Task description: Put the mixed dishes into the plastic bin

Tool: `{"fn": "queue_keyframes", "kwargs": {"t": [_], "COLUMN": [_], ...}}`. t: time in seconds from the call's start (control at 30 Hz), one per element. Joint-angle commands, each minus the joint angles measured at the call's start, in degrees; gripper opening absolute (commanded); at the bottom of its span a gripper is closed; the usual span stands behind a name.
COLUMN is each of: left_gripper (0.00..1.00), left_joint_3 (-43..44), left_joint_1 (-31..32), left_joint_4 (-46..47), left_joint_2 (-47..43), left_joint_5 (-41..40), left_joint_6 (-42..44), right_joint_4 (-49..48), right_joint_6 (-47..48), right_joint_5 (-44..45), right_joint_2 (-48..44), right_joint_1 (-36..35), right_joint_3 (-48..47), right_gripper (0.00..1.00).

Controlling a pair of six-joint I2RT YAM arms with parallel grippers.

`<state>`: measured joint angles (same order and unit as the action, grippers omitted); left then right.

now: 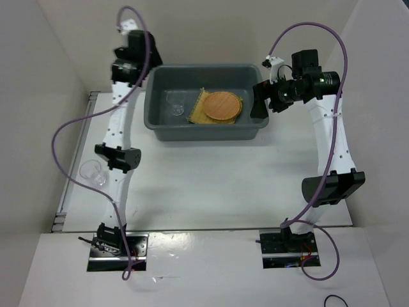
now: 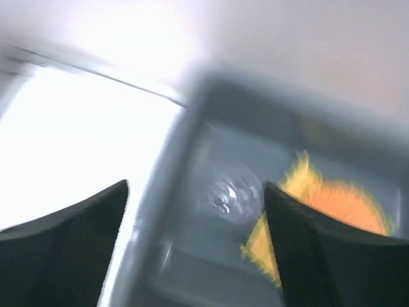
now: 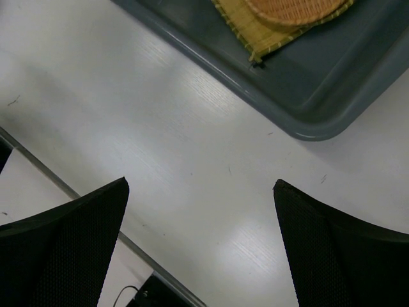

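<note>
The left gripper needs to grab the second clear cup's side at the rim next. This leaves the cup's base free to stand upright in the bin (image 1: pixel 250 131).
The dark grey plastic bin (image 1: pixel 250 131) stands at the far middle of the table. In it lie a square yellow bamboo-slat tray (image 1: pixel 197 110) with a round orange-brown plate (image 1: pixel 222 106) on top, and one clear plastic cup (image 1: pixel 176 103) to their left. A second clear cup (image 1: pixel 94 173) stands on the table at the far left. My left gripper (image 1: pixel 146 75) is open and empty over the bin's left rim. Its blurred wrist view shows the cup (image 2: pixel 233 192) and the tray (image 2: pixel 265 240) between open fingers. My right gripper (image 1: pixel 261 102) is open and empty just off the bin's right end.
In the right wrist view, bare white table lies under the open gripper (image 3: pixel 201 184), with the bin's rounded corner (image 3: pixel 319 121) and the tray's edge (image 3: pixel 255 32) above. White walls close in on three sides. A metal strip (image 1: pixel 64 192) runs along the table's left edge.
</note>
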<state>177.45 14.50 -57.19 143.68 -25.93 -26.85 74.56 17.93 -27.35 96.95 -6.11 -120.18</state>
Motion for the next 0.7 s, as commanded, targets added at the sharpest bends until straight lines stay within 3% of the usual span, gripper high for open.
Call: {"fn": "queue_keyframes", "kwargs": {"t": [0.0, 0.03, 0.07, 0.1, 0.13, 0.17, 0.2, 0.23, 0.3, 0.37, 0.5, 0.67], "left_gripper": [0.96, 1.00, 1.00, 1.00, 1.00, 1.00, 1.00, 1.00, 1.00, 1.00, 1.00, 1.00], "left_joint_3": [2.3, 0.6, -5.7, -22.8, -32.2, -41.2, -50.0, -67.3, -82.2, -93.5, -100.2, -108.1], "left_joint_1": [-6.5, -10.4, -12.1, -13.7, -16.8, -18.4, -19.8, -20.7, -23.8, -28.8, -33.5, -36.2], "left_joint_4": [-13.0, -17.6, -17.6, -17.6, -17.6, -15.9, -8.3, -3.2, 8.2, 9.1, 5.9, 12.3], "left_joint_2": [-9.8, -9.8, -15.3, -19.4, -28.6, -33.6, -38.5, -48.5, -57.4, -63.6, -62.3, -62.3], "left_joint_5": [-19.0, -20.4, -18.1, -18.1, -18.1, -18.1, -17.4, -17.4, -13.5, -10.5, -8.3, -1.5], "left_joint_6": [-10.8, -17.2, -18.5, -22.2, -31.8, -35.3, -36.3, -35.0, -34.4, -35.6, -35.5, -33.6], "right_joint_4": [-0.2, -0.2, -0.2, -0.2, -0.2, -0.2, -0.2, -0.2, -0.2, -0.2, -0.2, -0.2], "right_joint_6": [0.9, 0.9, 0.9, 0.9, 0.9, 0.9, 0.4, 0.3, 0.3, 0.3, -0.2, -0.2], "right_joint_5": [-3.5, -4.0, -5.1, -5.6, -5.6, -6.4, -6.4, -6.4, -6.9, -7.4, -8.1, -8.7], "right_joint_2": [-0.4, -0.4, 0.1, 0.1, 0.1, 0.6, 0.6, 0.6, 1.1, 1.7, 2.2, 2.7], "right_joint_1": [-0.1, -0.1, -0.1, -0.1, -0.1, -0.1, -0.1, -0.1, -0.1, -0.1, -0.1, -0.7], "right_joint_3": [-4.4, -4.4, -5.1, -5.8, -5.9, -5.9, -5.9, -5.9, -6.4, -6.4, -6.9, -6.9], "right_gripper": [0.98, 0.98, 0.98, 0.98, 0.98, 0.98, 0.98, 0.98, 0.98, 0.98, 0.98, 0.98]}}
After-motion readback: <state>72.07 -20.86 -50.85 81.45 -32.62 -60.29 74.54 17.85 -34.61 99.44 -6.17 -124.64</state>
